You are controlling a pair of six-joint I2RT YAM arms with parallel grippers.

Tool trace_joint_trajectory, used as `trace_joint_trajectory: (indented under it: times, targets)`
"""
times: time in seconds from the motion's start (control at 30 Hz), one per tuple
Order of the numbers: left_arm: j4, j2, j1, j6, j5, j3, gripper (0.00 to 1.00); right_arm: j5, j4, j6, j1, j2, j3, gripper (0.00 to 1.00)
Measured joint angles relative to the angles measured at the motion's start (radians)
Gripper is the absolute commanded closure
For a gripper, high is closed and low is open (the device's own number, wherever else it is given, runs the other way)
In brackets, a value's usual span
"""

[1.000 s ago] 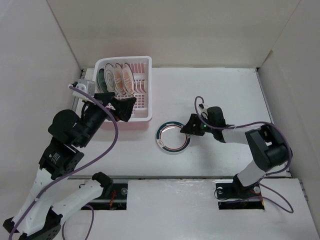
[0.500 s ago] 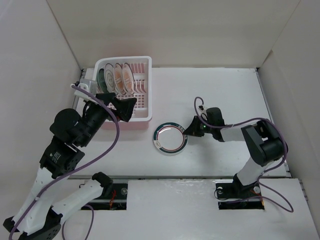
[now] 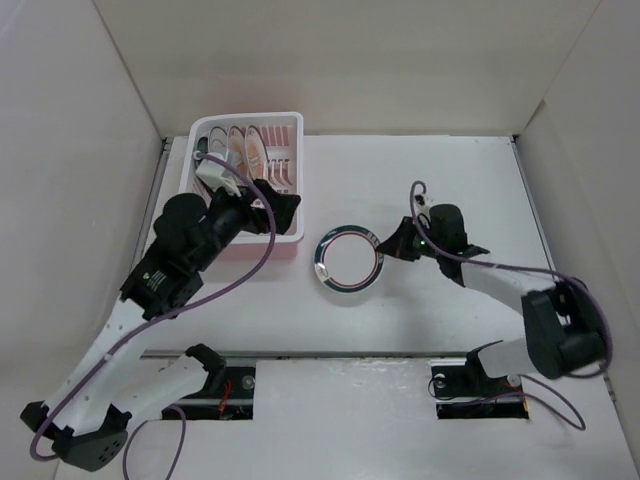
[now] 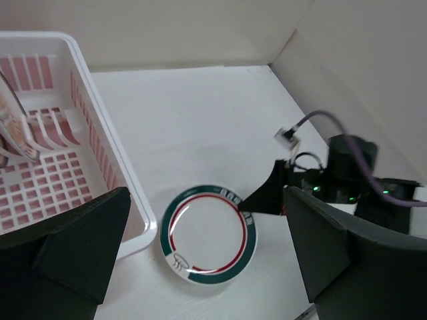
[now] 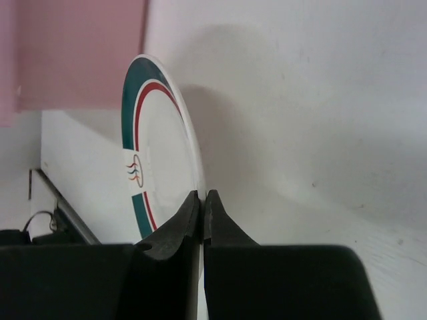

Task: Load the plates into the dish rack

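The left gripper grabs the plate's rack-side rim (image 3: pixel 319 265) (image 4: pixel 167 245) next, opposite my right gripper. That leaves the rest of the plate free to load upright.
A white plate with a green rim and a red ring (image 3: pixel 348 258) is held just above the white table, just right of the dish rack. My right gripper (image 3: pixel 383 246) is shut on the plate's right edge; in the right wrist view its fingers (image 5: pixel 202 200) pinch the thin rim of the plate (image 5: pixel 160 153). The pink dish rack (image 3: pixel 250 119) holds several plates (image 3: pixel 237 146) upright in its back half, partly hidden by my left arm. My left gripper (image 3: pixel 272 213) hangs open over the rack's near right corner, looking down on the plate (image 4: pixel 208 233) and holding nothing.
White walls close in the table on the left, back and right. The rack's white rim (image 4: pixel 100 140) stands close to the plate's left edge. Purple cables trail from both arms. The arm bases sit at the near edge.
My right gripper closed on the plate's rim and carried it a little away from the near edge. My left arm swung forward and right over the rack, staying open.
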Motion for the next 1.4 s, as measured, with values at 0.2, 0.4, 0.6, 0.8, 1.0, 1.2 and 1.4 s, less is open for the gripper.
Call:
trace_joint_trajectory:
  times: [0.2,0.4,0.6,0.8,1.0,1.2,1.4]
  targets:
    - [0.068,0.063,0.0,-0.048,0.027,-0.127,0.0,0.13,-0.165,-0.039,-0.009,-0.322,0.112,1.0]
    - [0.164,0.118,-0.002,-0.08,0.073,-0.177,0.0,0.141,-0.202,-0.074,-0.011,-0.504,0.177,1.0]
    - [0.283,0.209,-0.036,-0.099,0.15,-0.215,0.0,0.059,-0.233,-0.084,-0.012,-0.499,0.193,1.0]
    - [0.32,0.266,-0.048,-0.107,0.173,-0.243,0.07,-0.021,-0.248,-0.089,-0.018,-0.493,0.193,1.0]
    - [0.357,0.27,-0.048,-0.113,0.173,-0.243,0.63,-0.074,-0.247,-0.094,-0.03,-0.516,0.193,1.0]
    - [0.418,0.273,-0.045,-0.11,0.203,-0.259,0.98,-0.108,-0.245,-0.103,-0.042,-0.516,0.193,1.0]
    - [0.48,0.283,-0.032,-0.114,0.261,-0.272,1.0,-0.109,-0.241,-0.111,-0.062,-0.512,0.193,0.91]
